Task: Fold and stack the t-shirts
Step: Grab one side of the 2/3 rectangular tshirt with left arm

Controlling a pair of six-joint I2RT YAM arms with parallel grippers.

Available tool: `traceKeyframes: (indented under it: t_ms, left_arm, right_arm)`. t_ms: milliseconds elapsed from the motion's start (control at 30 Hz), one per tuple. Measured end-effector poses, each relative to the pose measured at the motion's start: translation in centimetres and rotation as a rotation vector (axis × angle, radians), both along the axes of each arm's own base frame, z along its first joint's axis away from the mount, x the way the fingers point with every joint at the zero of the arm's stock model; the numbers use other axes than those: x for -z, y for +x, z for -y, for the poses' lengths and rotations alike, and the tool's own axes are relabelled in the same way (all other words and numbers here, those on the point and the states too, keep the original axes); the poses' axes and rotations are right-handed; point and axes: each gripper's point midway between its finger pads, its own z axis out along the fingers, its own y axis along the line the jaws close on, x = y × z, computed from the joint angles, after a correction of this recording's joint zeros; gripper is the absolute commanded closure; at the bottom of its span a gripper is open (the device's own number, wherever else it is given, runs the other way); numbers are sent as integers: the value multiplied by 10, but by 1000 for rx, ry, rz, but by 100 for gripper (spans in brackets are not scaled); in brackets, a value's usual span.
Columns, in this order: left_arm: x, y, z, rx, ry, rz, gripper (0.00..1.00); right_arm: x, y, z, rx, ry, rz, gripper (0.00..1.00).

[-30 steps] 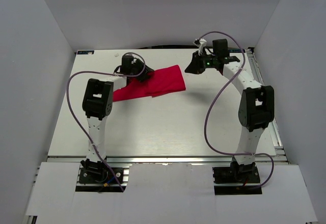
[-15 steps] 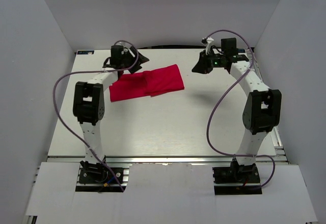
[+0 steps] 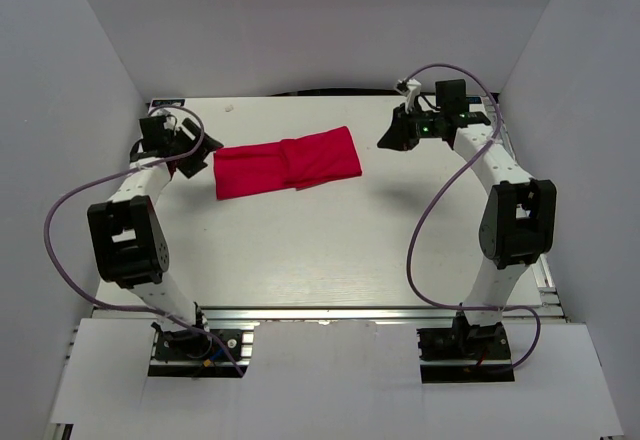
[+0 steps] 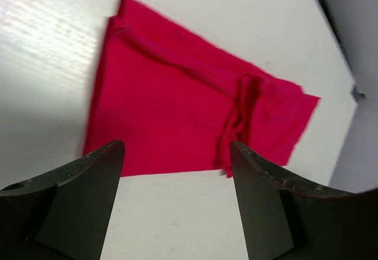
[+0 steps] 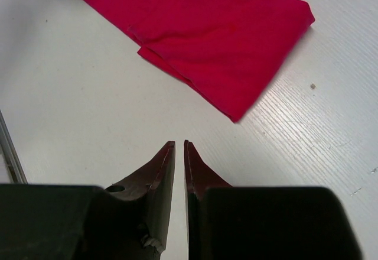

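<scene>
My left gripper takes hold of the red t-shirt (image 3: 288,162) by the loose end of its long flat fold next, to fold that end over the rest.
The red t-shirt (image 3: 288,162) lies folded into a long flat band at the back middle of the table, with a crease ridge across it (image 4: 239,103). My left gripper (image 3: 197,148) hovers to the left of the shirt's left end, apart from it, jaws wide open and empty (image 4: 177,148). My right gripper (image 3: 388,138) hangs to the right of the shirt's right end; its jaws stand almost together with only a thin slit and nothing in them (image 5: 179,143). In the right wrist view the shirt's near corner (image 5: 236,117) lies just beyond the fingertips.
The white table (image 3: 300,250) is boxed in by grey walls on the left (image 3: 60,160), back and right. Purple cables (image 3: 70,210) loop off both arms. A metal rail (image 3: 320,310) runs along the near edge, by the arm bases.
My left gripper has let go of the shirt's left part, opened wide and swung left to the table's edge. The shirt's left end now lies flat. The right arm has barely moved.
</scene>
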Motion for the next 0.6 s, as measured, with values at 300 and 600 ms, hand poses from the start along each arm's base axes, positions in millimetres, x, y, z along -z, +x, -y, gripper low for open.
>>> traceKeyframes:
  t_ms: [300,600]
  left_arm:
    - [60,-15,-12,87,92,-144,17]
    - [105,-14,-16,140,120,-249,17]
  right_arm:
    - [10,-5,1,1,0,-32,82]
    - [10,-6,0,3,2,-39,82]
